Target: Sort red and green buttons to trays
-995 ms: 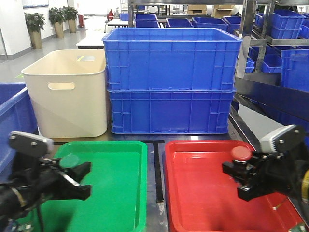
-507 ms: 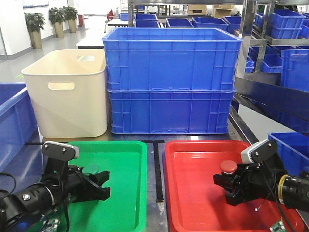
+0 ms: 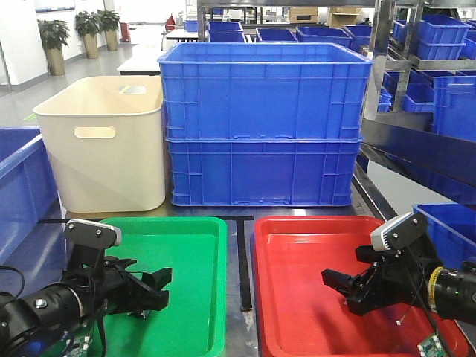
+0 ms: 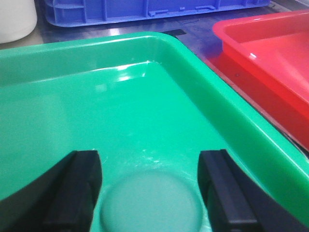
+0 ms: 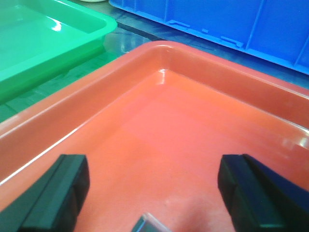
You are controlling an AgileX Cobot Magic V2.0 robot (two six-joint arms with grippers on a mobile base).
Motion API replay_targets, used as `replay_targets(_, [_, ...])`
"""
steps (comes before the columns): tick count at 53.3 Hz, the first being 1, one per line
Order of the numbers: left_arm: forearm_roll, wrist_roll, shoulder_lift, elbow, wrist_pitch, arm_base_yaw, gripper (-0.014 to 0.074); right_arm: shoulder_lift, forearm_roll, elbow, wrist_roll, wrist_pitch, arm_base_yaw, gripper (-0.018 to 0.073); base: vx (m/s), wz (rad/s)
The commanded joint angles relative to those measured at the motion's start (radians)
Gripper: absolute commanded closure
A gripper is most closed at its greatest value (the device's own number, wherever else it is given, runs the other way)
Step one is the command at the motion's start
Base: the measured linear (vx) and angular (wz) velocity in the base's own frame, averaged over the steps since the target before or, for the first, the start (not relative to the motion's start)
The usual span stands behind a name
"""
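My left gripper has the green button [image 4: 150, 205] in the green tray already, so it should leave the button there and back away next.
The green tray [image 3: 190, 249] lies front left and the red tray [image 3: 297, 253] front right. My left gripper [image 3: 160, 288] is low inside the green tray. In the left wrist view it [image 4: 149, 162] stands open, and the green button's round cap [image 4: 150, 205] sits between its fingers [image 4: 82, 188] on the green tray floor [image 4: 120, 111]. My right gripper [image 3: 338, 290] is low over the red tray, open. The right wrist view shows its fingers [image 5: 63, 188] wide apart over the red tray floor [image 5: 193, 121], with a small dark, silver-edged thing between them at the bottom edge. The red button is hidden.
Two stacked blue crates [image 3: 264, 123] and a cream tub [image 3: 104, 141] stand right behind the trays. Another blue crate [image 3: 18, 178] borders the left side, and shelves of blue bins [image 3: 439, 44] the right. A black strip [image 3: 243, 260] runs between the trays.
Both grippers have come down into their trays. The green and red caps that showed in them in the front view no longer show there. The right jaws now stand wide apart.
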Motion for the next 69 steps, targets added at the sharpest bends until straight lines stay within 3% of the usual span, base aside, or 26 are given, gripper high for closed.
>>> replay_targets(1, [-0.014,-0.008,-0.078,-0.035,-0.036,-0.005,0.0027,-0.066,0.045,-0.031,0.005,-0.062,-0.004,-0.0061,0.0,0.0])
replay_targets(9, [-0.013,0.013,-0.155,-0.035,0.034,-0.005,0.0027,-0.13,0.045,-0.031,0.01,-0.063,-0.005,-0.0029,0.0,0.0])
replay_targets(24, [-0.014,0.024,-0.361,-0.034,0.319,-0.005,0.0078,-0.323,-0.015,-0.031,0.133,-0.06,-0.005,0.0047,0.0,0.0])
replay_targets(29, [-0.015,0.024,-0.428,-0.034,0.496,-0.012,0.0189,-0.396,-0.128,-0.031,0.251,-0.049,-0.005,0.0111,0.0,0.0])
replay_targets(34, [-0.027,0.028,-0.483,-0.03,0.669,-0.035,0.0382,-0.481,-0.31,-0.031,0.406,-0.047,-0.005,0.0236,0.0,0.0])
replay_targets(38, [-0.112,0.066,-0.526,-0.028,0.812,-0.064,0.0573,-0.554,-0.489,-0.031,0.605,-0.048,-0.005,0.0384,0.0,0.0])
replay_targets(41, [-0.199,0.124,-0.55,-0.025,0.862,-0.082,0.0605,-0.609,-0.518,-0.016,0.696,-0.051,-0.008,0.0495,0.0,0.0])
replay_targets(43, [-0.265,0.19,-0.568,-0.01,0.868,-0.094,0.0605,-0.641,-0.518,-0.001,0.737,-0.047,-0.008,0.0578,0.0,0.0])
replay_targets(49, [-0.461,0.393,-0.644,0.057,0.812,-0.137,0.0605,-0.738,-0.518,0.072,0.759,-0.044,-0.008,0.0574,0.0,0.0])
replay_targets(56, [-0.654,0.483,-0.764,0.175,0.728,-0.155,0.0603,-0.878,-0.518,0.203,0.786,0.0,-0.008,0.0572,0.0,0.0])
replay_targets(60, [-0.7,0.491,-0.83,0.238,0.682,-0.155,0.0603,-0.934,-0.518,0.266,0.786,0.043,-0.008,0.0571,0.0,0.0])
replay_targets(69, [-0.695,0.49,-0.944,0.318,0.641,-0.155,0.0602,-1.024,-0.518,0.35,0.786,0.1,-0.008,0.0569,0.0,0.0])
